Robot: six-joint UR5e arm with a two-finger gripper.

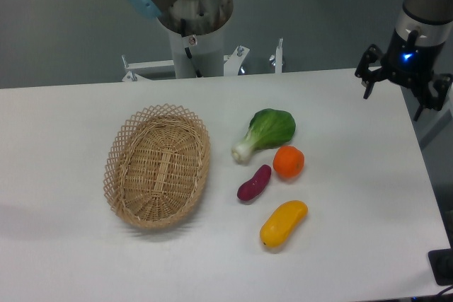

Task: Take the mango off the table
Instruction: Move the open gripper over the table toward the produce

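Note:
The yellow mango is to be picked up from the table. My gripper will grab it by its smooth middle [284, 223] next.
The mango [283, 223] is a smooth yellow elongated fruit with an orange blush at its upper right end. It lies on the white table [64, 259] at the lower middle right, below the orange. My gripper [393, 102] hangs above the table's far right corner, well away from the mango, up and to its right. Its fingers [367, 87] are spread apart and hold nothing.
A round orange [289, 162] sits just above the mango. A purple sweet potato [254, 183] lies to the orange's left. A green bok choy [265, 132] lies above them. An empty wicker basket [157, 166] stands at the left. The table's right edge [425, 175] is near.

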